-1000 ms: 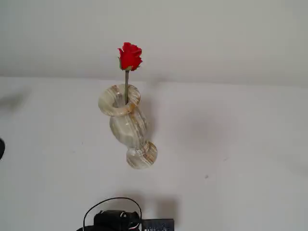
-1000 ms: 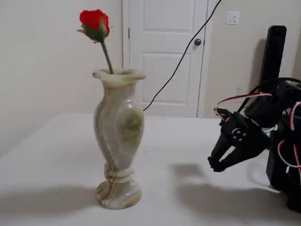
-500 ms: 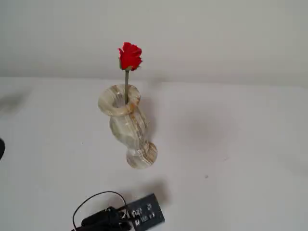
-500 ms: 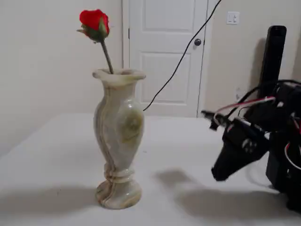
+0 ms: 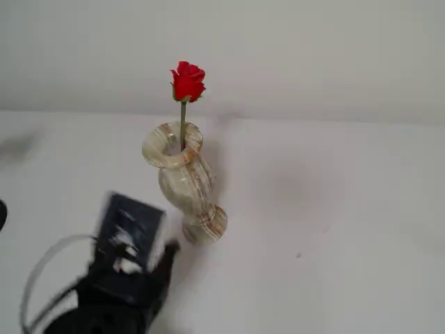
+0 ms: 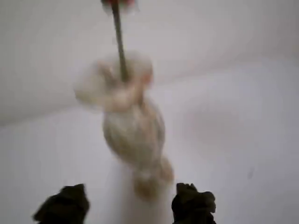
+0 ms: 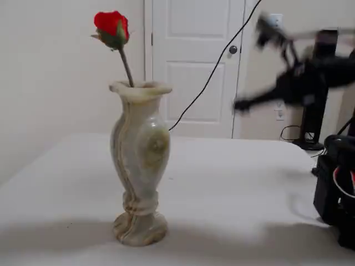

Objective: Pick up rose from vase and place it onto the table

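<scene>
I should next hold the rose by its thin stem (image 5: 183, 120) with my gripper, so I can lift the rose out of the vase (image 5: 186, 177).
The rose (image 5: 188, 81) is a red bud on a thin stem that stands upright in the cream-and-tan marbled vase (image 5: 184, 182) on the white table (image 5: 334, 229). In another fixed view the rose (image 7: 111, 25) rises from the vase (image 7: 138, 166) at the left. My gripper (image 5: 165, 252) is black and blurred by motion, raised in the air short of the vase. In the wrist view my gripper (image 6: 127, 205) is open and empty. Its two dark fingertips (image 6: 63, 205) stand wide apart, with the blurred vase (image 6: 133, 130) ahead between them. The stem (image 6: 120, 44) runs up out of the frame.
The blurred arm (image 7: 305, 77) hangs in the air to the right of the vase, gripper tip (image 7: 241, 104) pointing at it. The arm's black base (image 7: 338, 188) stands at the table's right edge. A white door (image 7: 194, 66) and a black cable (image 7: 211, 72) are behind.
</scene>
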Controlling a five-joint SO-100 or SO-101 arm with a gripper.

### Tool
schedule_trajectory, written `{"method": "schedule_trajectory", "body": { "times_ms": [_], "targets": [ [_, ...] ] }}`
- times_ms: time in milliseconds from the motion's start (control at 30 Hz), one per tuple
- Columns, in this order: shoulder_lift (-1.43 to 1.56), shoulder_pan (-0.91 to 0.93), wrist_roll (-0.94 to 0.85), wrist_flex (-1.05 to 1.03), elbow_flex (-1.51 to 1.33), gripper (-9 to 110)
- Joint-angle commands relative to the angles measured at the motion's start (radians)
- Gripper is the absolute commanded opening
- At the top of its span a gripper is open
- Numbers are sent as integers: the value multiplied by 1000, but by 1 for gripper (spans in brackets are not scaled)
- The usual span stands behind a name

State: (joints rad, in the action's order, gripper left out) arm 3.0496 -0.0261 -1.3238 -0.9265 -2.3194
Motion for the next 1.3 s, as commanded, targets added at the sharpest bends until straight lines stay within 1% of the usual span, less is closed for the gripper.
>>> {"method": "schedule_trajectory", "body": {
  "times_ms": [0,133,233,600,833,1033,1267],
  "targets": [
    [-321,28,-52,170,353,31],
    [-589,26,-35,222,611,31],
    [-713,18,-3,238,701,31],
    [-940,-51,75,370,703,29],
    [-1055,-66,71,465,703,27],
    [-1121,-51,25,526,713,19],
    [-1161,-64,-5,538,756,5]
  ]
}}
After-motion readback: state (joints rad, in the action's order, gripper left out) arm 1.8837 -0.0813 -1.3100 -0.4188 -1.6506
